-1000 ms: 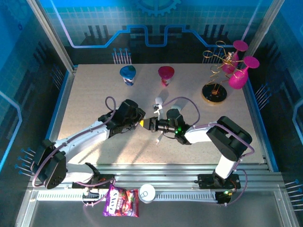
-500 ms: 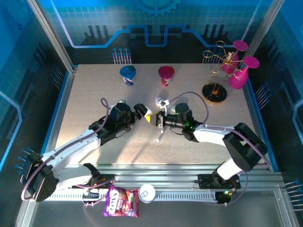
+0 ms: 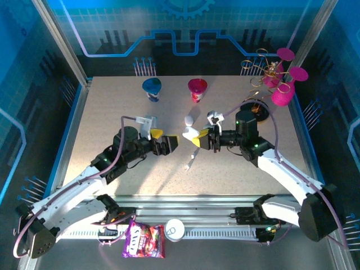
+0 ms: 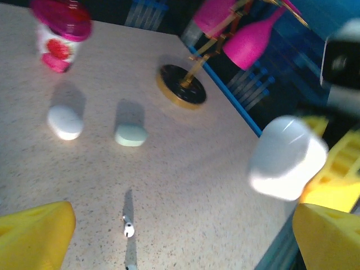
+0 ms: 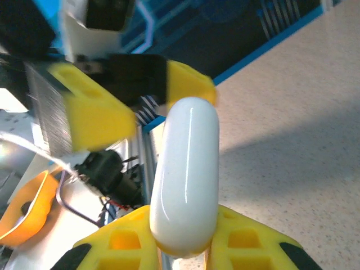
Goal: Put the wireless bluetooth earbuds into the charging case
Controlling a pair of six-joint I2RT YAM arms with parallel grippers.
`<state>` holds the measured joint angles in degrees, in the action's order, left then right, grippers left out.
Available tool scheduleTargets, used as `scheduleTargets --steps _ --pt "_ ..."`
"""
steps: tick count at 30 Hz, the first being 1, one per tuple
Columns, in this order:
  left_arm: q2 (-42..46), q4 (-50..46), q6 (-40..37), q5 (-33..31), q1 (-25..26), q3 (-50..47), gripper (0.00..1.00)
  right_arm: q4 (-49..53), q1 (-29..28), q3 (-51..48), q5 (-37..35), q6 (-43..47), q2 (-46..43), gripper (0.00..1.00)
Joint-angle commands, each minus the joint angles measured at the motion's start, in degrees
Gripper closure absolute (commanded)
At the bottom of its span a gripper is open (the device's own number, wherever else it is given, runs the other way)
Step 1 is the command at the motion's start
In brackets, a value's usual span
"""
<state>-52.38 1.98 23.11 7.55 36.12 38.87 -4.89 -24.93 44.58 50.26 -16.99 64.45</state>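
Next, my left gripper takes hold of the charging case [image 5: 185, 174] by its body, opposite my right gripper, so the lid stays free to open for putting in the earbuds.
My right gripper [image 5: 183, 236] is shut on a white pebble-like charging case [image 5: 185, 174], lid closed, and holds it above the table's middle [image 3: 188, 135]. My left gripper [image 3: 164, 139] stands open just left of it and faces it, with nothing between its yellow fingers [image 4: 34, 233]. In the left wrist view the held case [image 4: 287, 157] hangs at the right. Two tiny white earbuds [image 4: 129, 229] lie on the table below, also seen from above as small white earbuds [image 3: 190, 162]. A second white case [image 4: 66, 121] and a pale green case [image 4: 131, 135] rest further back.
A blue cup [image 3: 152, 89] and a magenta cup [image 3: 197, 89] stand at the back. A gold stand [image 3: 256, 111] with magenta glasses [image 3: 283, 93] is at the back right. A snack bag [image 3: 143, 239] and a white disc [image 3: 174, 229] lie on the near rail.
My left gripper has opened and drawn back to the left. The right gripper has kept the white case and moved up and to the right, so the two grippers now stand apart.
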Motion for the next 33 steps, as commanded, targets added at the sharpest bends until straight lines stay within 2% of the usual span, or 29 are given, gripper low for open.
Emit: scheduleTargets --steps 1,4,9,11,15,21,33 --pt "-0.6 10.1 -10.0 13.7 -0.3 -2.4 0.01 12.4 0.5 5.0 6.8 7.1 -2.2 0.92" --pt "-2.5 15.5 -10.5 18.9 -0.3 -3.1 0.0 15.3 0.0 8.1 7.8 8.5 -2.5 0.92" --pt "-6.5 16.0 -11.4 26.9 -0.1 -0.6 0.01 22.5 -2.5 12.6 7.4 12.9 -1.0 0.92" --pt "-7.5 16.6 -11.6 30.3 0.0 0.2 0.03 25.0 -3.4 14.2 6.5 14.3 -0.3 0.92" --pt "-7.5 17.0 -12.3 33.4 0.0 0.3 0.09 27.7 -4.3 16.1 5.9 15.6 0.8 0.92" --pt "-6.0 17.4 -12.7 34.5 0.1 0.0 0.19 32.8 -4.8 17.7 5.9 18.3 2.7 0.92" --pt "-6.4 19.0 -13.0 35.2 0.3 0.8 0.52 37.2 -6.3 19.5 4.7 21.5 5.1 0.92"
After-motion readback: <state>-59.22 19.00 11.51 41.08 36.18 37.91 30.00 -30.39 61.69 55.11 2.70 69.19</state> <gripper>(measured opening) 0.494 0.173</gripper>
